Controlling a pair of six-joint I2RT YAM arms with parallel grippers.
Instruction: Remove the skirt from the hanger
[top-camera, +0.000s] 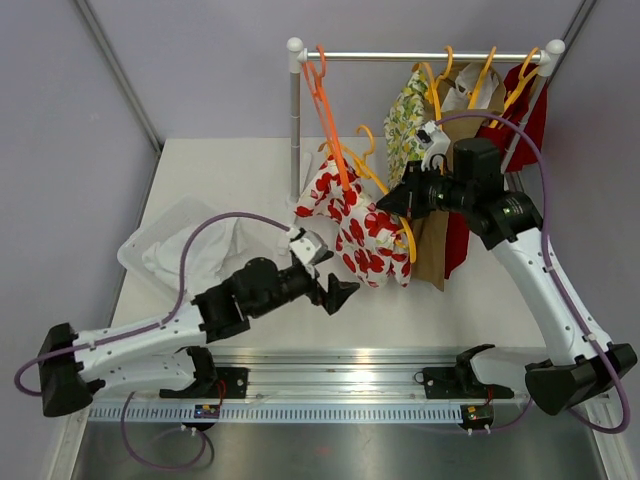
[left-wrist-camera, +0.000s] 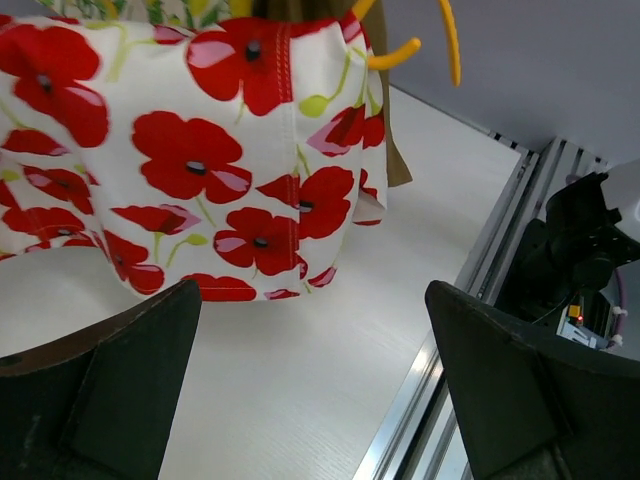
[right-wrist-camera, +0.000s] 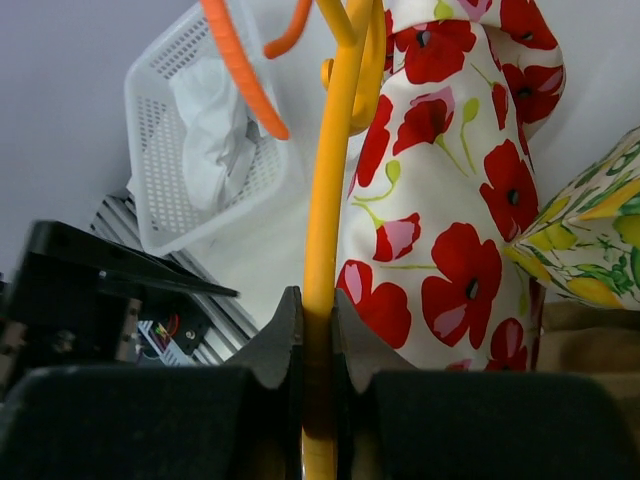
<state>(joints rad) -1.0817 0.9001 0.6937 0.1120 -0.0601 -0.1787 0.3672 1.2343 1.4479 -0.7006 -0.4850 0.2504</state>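
The skirt needs to come off the held yellow hanger, so my left gripper should reach the skirt, pinch its loose hanging edge (top-camera: 376, 281) and pull.
The skirt (top-camera: 358, 222) is white with red poppies and hangs on a yellow hanger (top-camera: 371, 171) below the rack's left part. It also shows in the left wrist view (left-wrist-camera: 200, 150) and the right wrist view (right-wrist-camera: 445, 200). My right gripper (top-camera: 392, 203) is shut on the yellow hanger's bar (right-wrist-camera: 330, 260), beside the skirt. My left gripper (top-camera: 332, 285) is open and empty, just below the skirt's lower edge, its fingers (left-wrist-camera: 110, 390) wide apart over the table.
A clothes rack (top-camera: 420, 56) holds an orange hanger (top-camera: 328, 105) and several other garments (top-camera: 470, 130) at the right. A white basket (top-camera: 185, 250) with white cloth stands at the left. A metal rail (top-camera: 340, 380) runs along the near edge.
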